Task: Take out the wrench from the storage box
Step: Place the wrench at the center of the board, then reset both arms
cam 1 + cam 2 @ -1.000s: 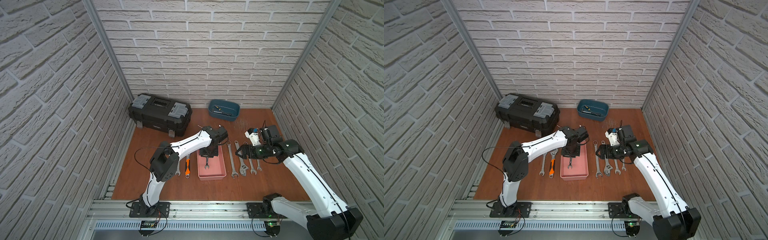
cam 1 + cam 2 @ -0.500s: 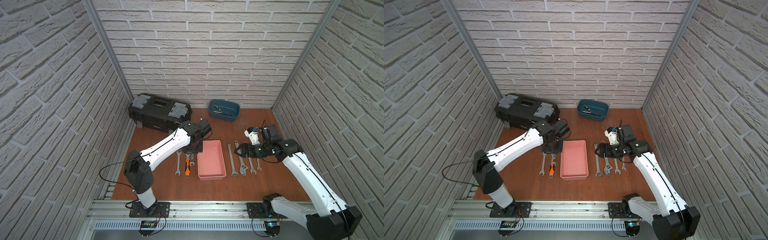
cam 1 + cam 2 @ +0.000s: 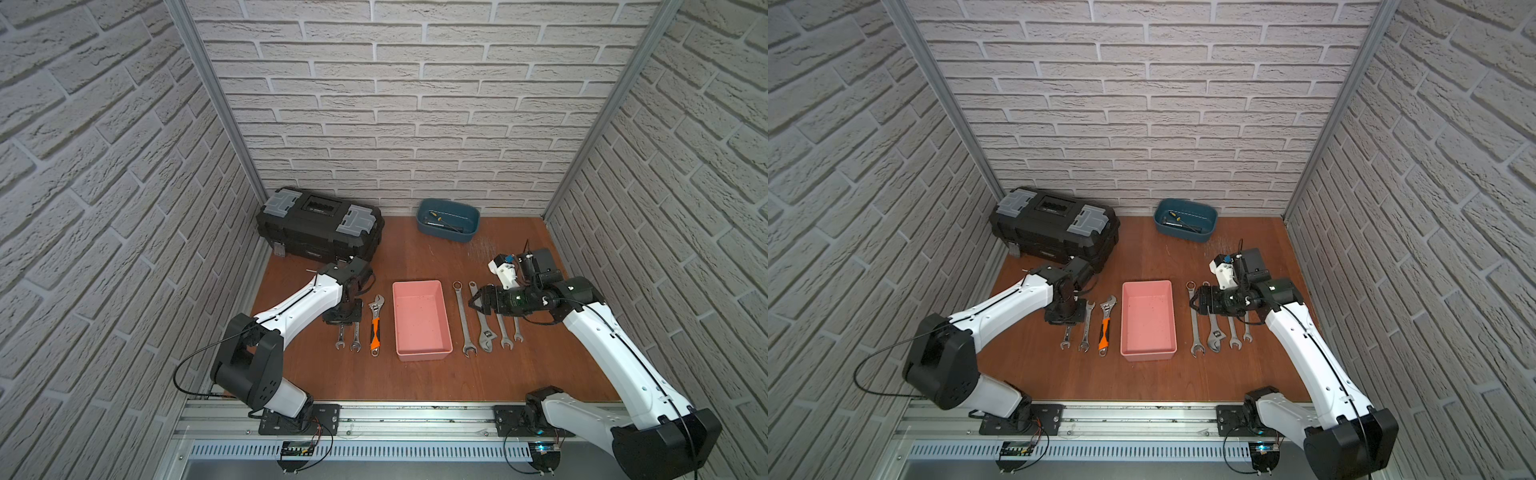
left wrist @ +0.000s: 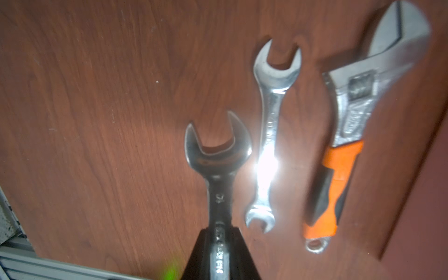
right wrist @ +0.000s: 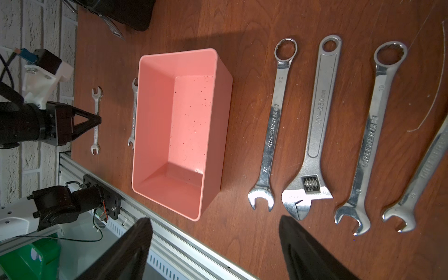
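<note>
The held wrench is above the table, beside another small wrench, and would drop onto the table if released now, so my left gripper should lower the held wrench about 7 cm first.
The pink storage box (image 3: 420, 320) (image 3: 1148, 320) (image 5: 184, 121) stands in the middle of the wooden table with nothing inside it. Left of it, my left gripper (image 3: 343, 319) (image 3: 1064, 318) (image 4: 219, 242) (image 5: 97, 120) points down, shut on the shank of a small open-end wrench (image 3: 340, 340) (image 3: 1066, 338) (image 4: 218, 155) (image 5: 96, 121). The wrench is low over the table; I cannot tell whether it touches. My right gripper (image 3: 472, 301) (image 3: 1196, 301) (image 5: 213, 225) hovers right of the box, open, with nothing between its fingers.
Beside the held wrench lie another small wrench (image 3: 356, 334) (image 4: 269, 135) and an orange-handled adjustable wrench (image 3: 376, 324) (image 4: 344, 135). Several larger wrenches (image 3: 462, 320) lie in a row right of the box. A black toolbox (image 3: 320, 226) and a blue tub (image 3: 449, 220) stand at the back.
My left arm carried the wrench left from over the pink box, down to the left end of the tool row. The right arm stayed put.
</note>
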Available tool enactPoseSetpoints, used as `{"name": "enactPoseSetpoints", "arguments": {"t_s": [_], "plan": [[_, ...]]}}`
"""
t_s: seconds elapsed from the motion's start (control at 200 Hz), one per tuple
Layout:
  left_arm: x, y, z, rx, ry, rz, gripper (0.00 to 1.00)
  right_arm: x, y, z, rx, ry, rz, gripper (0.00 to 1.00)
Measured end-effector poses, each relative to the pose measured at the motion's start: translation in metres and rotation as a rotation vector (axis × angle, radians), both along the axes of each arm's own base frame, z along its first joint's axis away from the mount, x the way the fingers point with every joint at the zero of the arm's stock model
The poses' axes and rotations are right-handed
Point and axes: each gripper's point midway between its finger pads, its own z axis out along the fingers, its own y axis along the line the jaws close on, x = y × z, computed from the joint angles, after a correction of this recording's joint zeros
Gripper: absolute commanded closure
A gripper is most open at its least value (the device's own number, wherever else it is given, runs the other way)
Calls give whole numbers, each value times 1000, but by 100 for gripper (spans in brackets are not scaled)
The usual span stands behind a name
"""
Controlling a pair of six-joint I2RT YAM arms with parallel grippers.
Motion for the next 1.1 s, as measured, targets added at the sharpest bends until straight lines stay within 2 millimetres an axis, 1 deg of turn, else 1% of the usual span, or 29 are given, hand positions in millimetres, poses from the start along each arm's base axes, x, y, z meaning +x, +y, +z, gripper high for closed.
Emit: {"name": "enactPoseSetpoints", "arguments": {"t_s": [0.09, 0.18, 0.32, 0.435, 0.535, 0.595, 0.63, 0.74, 0.81, 0.87, 0.94, 0.99, 1.06, 1.1], "plan": [[0, 10, -14, -5, 13, 13, 89, 1, 0, -1, -4, 3, -2, 13], [2, 15, -28, -7, 29, 14, 89, 1, -1, -3, -9, 8, -4, 13], [8, 15, -49, -11, 55, 0, 88, 2, -3, -4, -20, 8, -9, 13], [11, 12, -60, -26, 64, -13, 85, 3, -4, -4, -26, 7, -12, 13], [13, 13, -63, -37, 69, -17, 77, 3, -5, -5, -33, 6, -16, 13], [14, 13, -63, -41, 69, -20, 68, 4, -6, -5, -40, 4, -19, 12], [14, 13, -62, -41, 69, -20, 64, 4, -7, -5, -44, 3, -21, 12], [17, 13, -61, -48, 64, -20, 56, 5, -11, -7, -66, -2, -31, 12], [19, 13, -56, -52, 62, -13, 51, 7, -15, -8, -86, -6, -39, 11], [25, 13, -46, -60, 42, -10, 45, 8, -18, -8, -99, -12, -46, 10], [38, 16, -26, -79, -20, 1, 40, 13, -26, -8, -115, -28, -69, 10], [49, 22, -10, -96, -81, 15, 32, 20, -35, -6, -119, -46, -100, 9], [63, 37, 14, -118, -190, 46, 20, 34, -51, -3, -130, -109, -162, 7], [70, 47, 27, -126, -256, 66, 15, 41, -60, -3, -140, -159, -197, 6]]}}
